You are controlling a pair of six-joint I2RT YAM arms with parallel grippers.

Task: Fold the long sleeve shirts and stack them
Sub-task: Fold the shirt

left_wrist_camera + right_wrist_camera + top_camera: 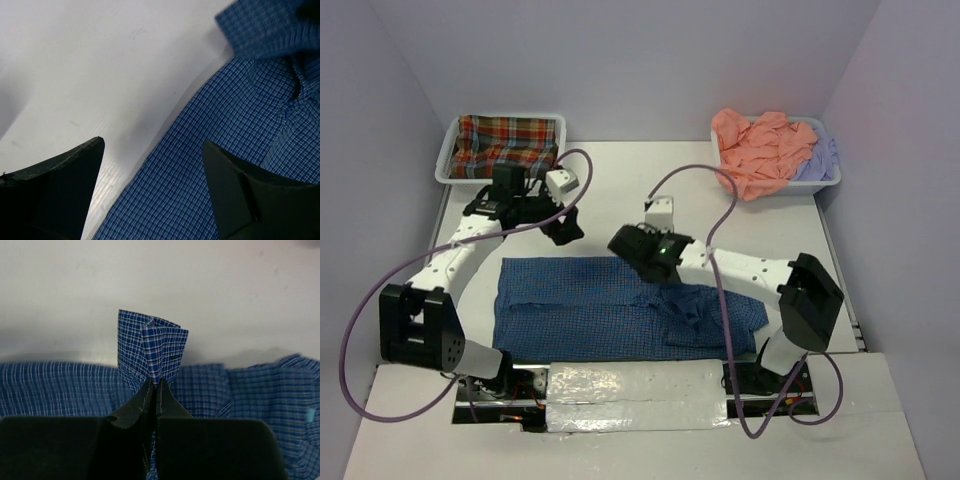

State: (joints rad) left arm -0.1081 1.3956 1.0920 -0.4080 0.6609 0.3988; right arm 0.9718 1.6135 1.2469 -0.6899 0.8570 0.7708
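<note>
The left gripper pinches the blue checked shirt's raised fold by its loose end (237, 31) next, leaving my right gripper free to grip again for folding.
The blue checked shirt (610, 310) lies spread on the table in front of the arms. My right gripper (635, 250) is shut on a pinched fold of its cloth (152, 347) at the shirt's far edge and holds it raised. My left gripper (563, 228) is open and empty, just beyond the shirt's far left edge; in the left wrist view its fingers (65, 185) straddle the shirt's edge (210, 150) from above. The red-green plaid shirt (505, 145) lies in the far-left tray. The salmon orange shirt (760, 150) and the pale lavender shirt (820, 160) are heaped in the far-right tray.
A white tray (447, 165) stands at the far left and another (828, 183) at the far right. Walls close in the table on the left, right and back. Purple cables loop off both arms above the cloth.
</note>
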